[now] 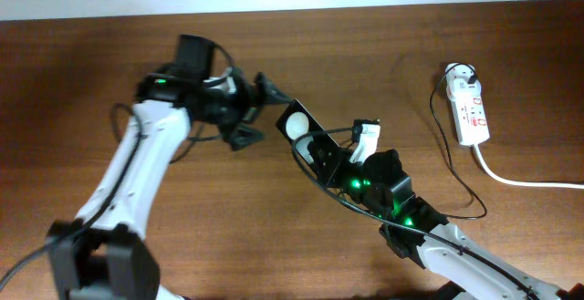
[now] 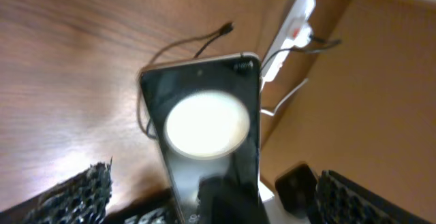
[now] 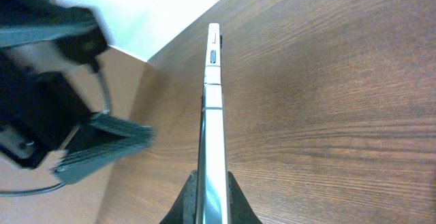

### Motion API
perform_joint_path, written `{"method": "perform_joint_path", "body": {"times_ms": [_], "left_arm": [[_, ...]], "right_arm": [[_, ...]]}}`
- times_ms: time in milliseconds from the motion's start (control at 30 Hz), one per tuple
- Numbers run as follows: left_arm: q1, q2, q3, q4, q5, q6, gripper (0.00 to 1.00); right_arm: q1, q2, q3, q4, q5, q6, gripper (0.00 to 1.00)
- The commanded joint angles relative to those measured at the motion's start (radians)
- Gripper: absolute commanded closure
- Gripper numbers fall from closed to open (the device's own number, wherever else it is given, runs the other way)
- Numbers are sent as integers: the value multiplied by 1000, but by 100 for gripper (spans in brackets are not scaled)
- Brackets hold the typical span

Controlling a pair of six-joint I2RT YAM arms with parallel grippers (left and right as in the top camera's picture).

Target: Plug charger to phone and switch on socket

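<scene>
The robot's left gripper will grab the phone (image 1: 297,119) by its screen and back, near the phone's end away from the right gripper, so the phone's other end stays free for the charger to be plugged in.
The phone (image 1: 297,119), a black glossy slab with bright glare on it, is held tilted up off the table. My right gripper (image 1: 321,151) is shut on its lower end. In the right wrist view the phone (image 3: 212,101) shows edge-on between the closed fingers (image 3: 212,207). My left gripper (image 1: 259,113) is open just left of the phone, which fills its view (image 2: 204,125) between the spread fingers (image 2: 211,214). The charger's thin black cable (image 1: 444,140) runs from the white socket strip (image 1: 470,108). Its connector tip (image 2: 227,28) lies free on the table beyond the phone, near the socket (image 2: 294,21).
The socket's thick white cord (image 1: 520,180) runs off to the right edge. The wooden table (image 1: 82,63) ends at a pale wall along the back. My left arm crosses the left half and my right arm comes in from the lower right.
</scene>
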Motion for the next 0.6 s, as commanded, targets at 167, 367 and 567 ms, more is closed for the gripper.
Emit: {"method": "perform_joint_path", "body": {"times_ms": [167,367,567], "left_arm": [[406,-584,8,-425,-319,319,1],[475,-920,-440,-212,-168,90,1],[399,-612,-842,598,315,-323,1]], "right_arm": [[3,-1,15,101,-83,538,96],[4,-1,15,100,-90,568,96],[6,-1,15,96,-93,562,96]]}}
